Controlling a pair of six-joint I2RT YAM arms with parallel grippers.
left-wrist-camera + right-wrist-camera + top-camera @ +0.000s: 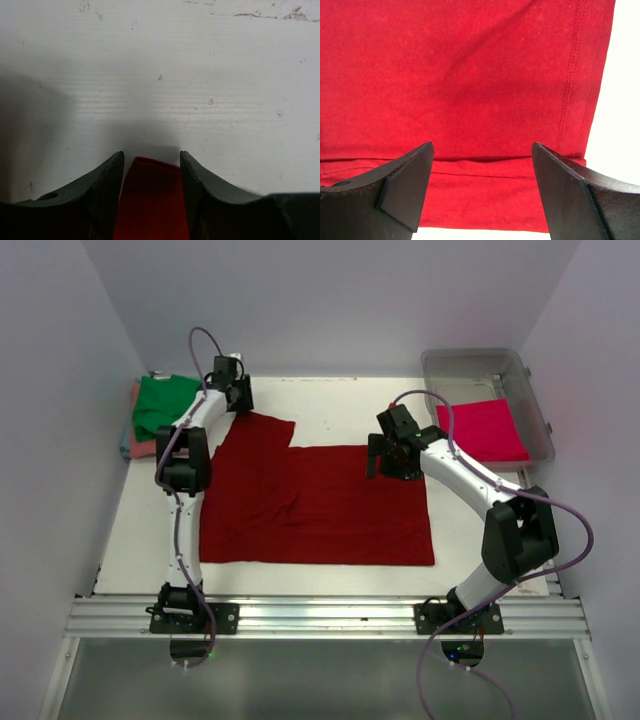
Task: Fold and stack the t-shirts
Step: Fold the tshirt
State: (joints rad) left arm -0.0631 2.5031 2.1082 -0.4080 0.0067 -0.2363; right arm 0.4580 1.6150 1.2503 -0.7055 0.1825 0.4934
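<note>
The flap's tip is between the open fingers of my left gripper, so I should now close that gripper on the red flap's tip (243, 414) (153, 174).
A large dark red t-shirt (310, 505) lies spread flat on the white table, partly folded, with one flap reaching up at the far left. My left gripper (236, 390) sits at that flap's far tip. In the left wrist view its jaws (151, 160) stand apart with a narrow strip of the red cloth (150, 200) between them. My right gripper (385, 455) is open over the shirt's far right edge. In the right wrist view (482, 150) a folded hem of the shirt (470, 75) lies below the wide jaws.
A folded green shirt (165, 405) lies on a salmon pink one (133, 440) at the far left. A clear plastic tub (470, 355) at the far right holds a bright pinkish-red shirt (485, 430). Bare white table (340, 410) lies beyond the shirt.
</note>
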